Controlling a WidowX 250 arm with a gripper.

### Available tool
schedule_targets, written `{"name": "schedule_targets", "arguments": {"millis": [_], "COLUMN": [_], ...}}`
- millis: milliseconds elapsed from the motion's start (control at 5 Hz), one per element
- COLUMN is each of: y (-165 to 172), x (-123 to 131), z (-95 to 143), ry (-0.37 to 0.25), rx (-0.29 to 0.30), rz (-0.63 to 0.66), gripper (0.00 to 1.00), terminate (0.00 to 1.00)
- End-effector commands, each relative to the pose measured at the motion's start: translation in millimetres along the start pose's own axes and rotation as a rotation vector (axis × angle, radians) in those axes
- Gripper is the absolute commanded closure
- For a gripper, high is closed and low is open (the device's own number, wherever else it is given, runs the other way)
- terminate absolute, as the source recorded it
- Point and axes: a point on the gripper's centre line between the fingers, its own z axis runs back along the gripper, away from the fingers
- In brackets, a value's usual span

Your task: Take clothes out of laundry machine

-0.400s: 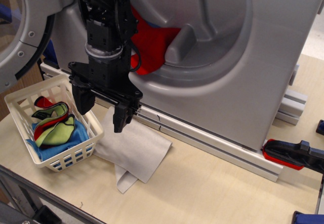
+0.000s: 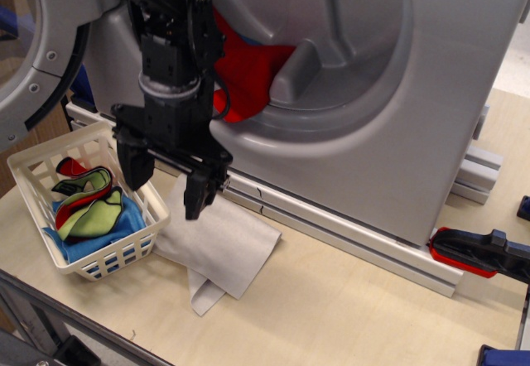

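My gripper should next grab the red cloth by its bunched middle point(image 2: 247, 69) to take the clothes out of the laundry machine.
The laundry machine point(image 2: 431, 109) is a large grey plastic washer with a round finned drum, and its windowed door point(image 2: 37, 43) is swung open at the left. The clothes point(image 2: 248, 68), a bright red cloth with a small blue piece, lie bunched inside the drum behind my arm. My black gripper point(image 2: 164, 182) hangs in front of the drum's lower left rim, pointing down above the basket's right edge. Its jaws stand apart and hold nothing.
A white slotted basket point(image 2: 33, 163) at the left holds lime-green, red-edged and blue cloths. A flat grey cloth point(image 2: 224, 246) lies on the wooden table below the gripper. A red-and-black clamp point(image 2: 472, 254) sits at the right, by the machine's aluminium base rail point(image 2: 348, 238).
The gripper has barely moved. Nothing else moved.
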Motion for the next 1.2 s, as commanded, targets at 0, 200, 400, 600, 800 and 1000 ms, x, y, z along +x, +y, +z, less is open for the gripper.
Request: {"name": "schedule_targets", "arguments": {"millis": [0, 200, 400, 600, 800, 1000], "y": [12.2, 21.5, 30.9, 31.0, 35.2, 44.2], "x": [38.4, 54.9, 73.2, 91.1, 107.4, 117.3], "z": [29.7, 50.0, 70.3, 85.5, 85.6, 76.8], "ry": [-0.275, -0.418, -0.488, -0.529, -0.527, -0.499], "rx": [0.092, 0.149, 0.151, 0.177, 0.196, 0.229], "rz": [0.036, 0.02, -0.003, -0.039, -0.072, -0.077], "gripper": [0.0, 0.0, 0.0, 0.0, 0.0, 0.0], "terminate": [0.0, 0.0, 0.0, 0.0, 0.0, 0.0]}}
